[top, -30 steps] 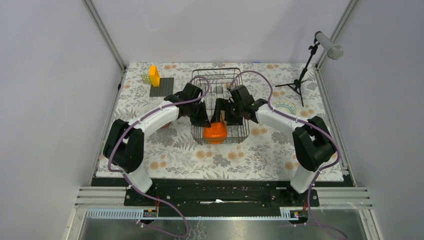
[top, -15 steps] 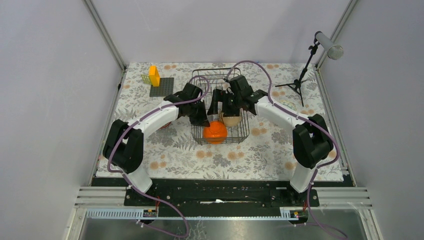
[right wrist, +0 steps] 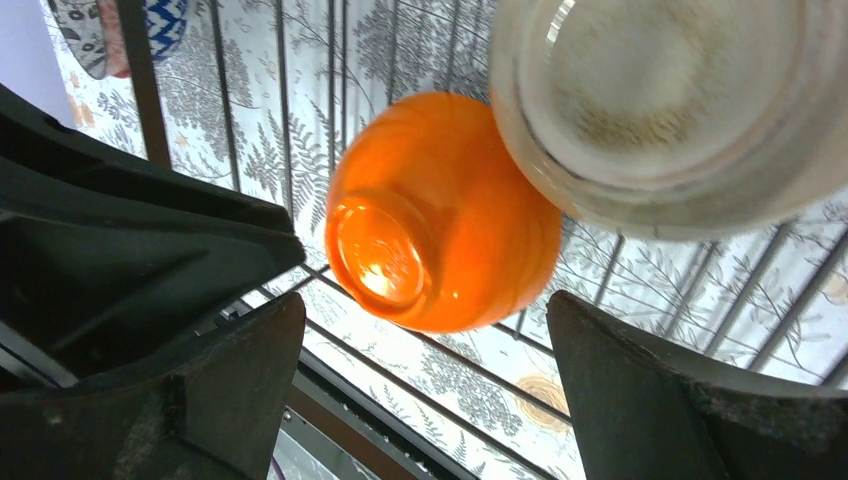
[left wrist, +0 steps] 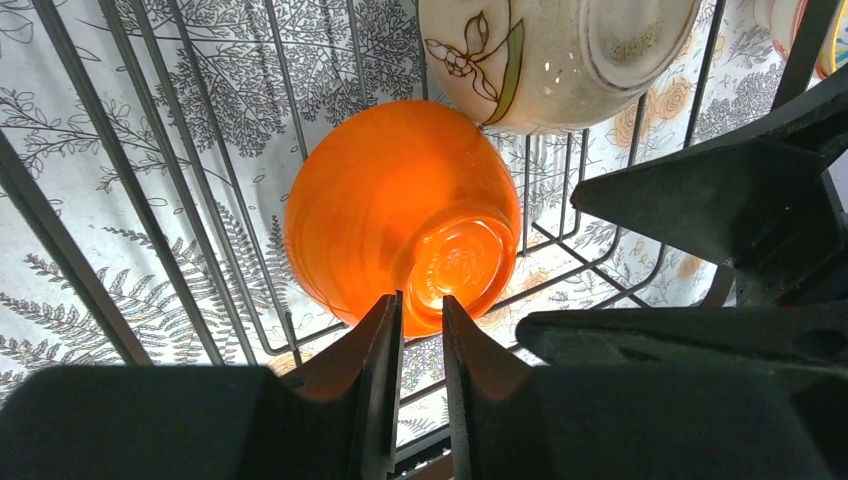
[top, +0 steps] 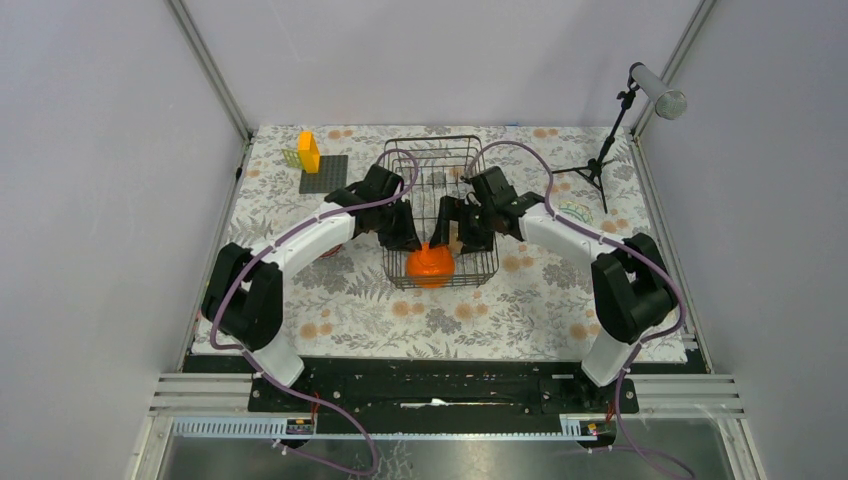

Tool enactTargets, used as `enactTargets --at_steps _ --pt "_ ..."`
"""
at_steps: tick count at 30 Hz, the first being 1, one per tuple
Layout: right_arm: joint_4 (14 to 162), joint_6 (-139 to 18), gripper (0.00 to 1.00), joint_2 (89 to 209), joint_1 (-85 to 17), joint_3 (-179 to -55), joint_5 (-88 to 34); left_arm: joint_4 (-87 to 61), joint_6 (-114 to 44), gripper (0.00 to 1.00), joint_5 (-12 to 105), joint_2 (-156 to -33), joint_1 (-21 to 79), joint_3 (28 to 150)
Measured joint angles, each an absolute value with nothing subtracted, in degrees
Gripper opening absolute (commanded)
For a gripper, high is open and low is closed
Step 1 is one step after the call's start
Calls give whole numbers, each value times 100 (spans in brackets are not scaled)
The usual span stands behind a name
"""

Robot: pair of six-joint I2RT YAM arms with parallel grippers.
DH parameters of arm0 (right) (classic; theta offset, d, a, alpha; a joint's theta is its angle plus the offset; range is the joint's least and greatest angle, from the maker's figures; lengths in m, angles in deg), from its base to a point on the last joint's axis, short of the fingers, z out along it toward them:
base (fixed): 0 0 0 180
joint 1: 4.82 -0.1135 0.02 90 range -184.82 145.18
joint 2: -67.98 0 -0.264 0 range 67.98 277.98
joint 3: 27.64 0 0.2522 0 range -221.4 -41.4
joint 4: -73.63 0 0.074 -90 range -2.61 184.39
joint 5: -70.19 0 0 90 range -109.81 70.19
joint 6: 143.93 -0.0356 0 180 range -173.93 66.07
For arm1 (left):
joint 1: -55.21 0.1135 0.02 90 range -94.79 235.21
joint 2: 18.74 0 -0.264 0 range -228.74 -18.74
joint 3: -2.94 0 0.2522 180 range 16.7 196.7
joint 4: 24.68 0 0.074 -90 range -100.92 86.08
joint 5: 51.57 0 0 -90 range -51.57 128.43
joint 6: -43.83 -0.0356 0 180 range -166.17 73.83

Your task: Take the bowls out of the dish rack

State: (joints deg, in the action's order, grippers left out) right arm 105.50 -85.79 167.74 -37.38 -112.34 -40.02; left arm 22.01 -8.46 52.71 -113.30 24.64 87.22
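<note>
I next need to grab the bright orange bowl by its side (top: 447,264) (right wrist: 497,290) with my right gripper, so the opposite side of the orange bowl stays free for my left gripper.
The black wire dish rack (top: 440,165) stands mid-table. A bright orange bowl (top: 430,263) lies tilted, foot up, at its front end. It also shows in the left wrist view (left wrist: 380,200) and the right wrist view (right wrist: 470,230). A cream flowered bowl (left wrist: 540,60) lies just behind it, close up in the right wrist view (right wrist: 670,110). My left gripper (left wrist: 421,303) is nearly shut, its fingertips either side of the orange bowl's foot ring edge. My right gripper (right wrist: 425,375) is wide open and empty above the orange bowl's near side.
A patterned bowl (top: 573,212) sits on the cloth right of the rack; a reddish one (top: 338,247) peeks from under my left arm. A dark grey plate (top: 324,175) with an orange block (top: 308,150) is back left. A tripod stand (top: 600,160) is back right.
My right arm swung back up the rack, baring a cream bowl, then came forward and down again over the orange bowl. My left arm and the orange bowl have hardly moved.
</note>
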Motion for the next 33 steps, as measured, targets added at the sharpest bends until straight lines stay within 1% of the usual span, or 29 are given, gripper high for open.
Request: enactTargets --at_steps 3,5,10,12,15,21,26,33 --pt "10574 -8579 92 16591 -3657 -10998 -4000 2199 -839 26 5271 -11335 2436 8722" --pt "10579 -8579 92 16521 -3627 -10922 -4006 2199 -839 26 5274 -11352 2414 8722" --pt "10557 -8596 99 16512 -3611 -10869 -4070 2199 -837 25 5278 -11479 2375 8724" --pt "10511 -8616 99 16527 -3611 -10869 -4094 2196 -835 23 5280 -11525 2368 8724" --pt "10467 -8638 95 16582 -3611 -10860 -4089 2194 -817 20 5302 -11571 2368 8722" --pt "10292 -8778 96 16783 -3613 -10668 -4150 2122 -800 12 5383 -11639 2368 8707" --pt "10115 -8948 96 16919 -3607 -10463 -4225 2065 -797 11 5433 -11647 2366 8696" --pt "9518 -9103 99 17133 -3552 -10364 -4544 2017 -797 10 5453 -11647 2370 8661"
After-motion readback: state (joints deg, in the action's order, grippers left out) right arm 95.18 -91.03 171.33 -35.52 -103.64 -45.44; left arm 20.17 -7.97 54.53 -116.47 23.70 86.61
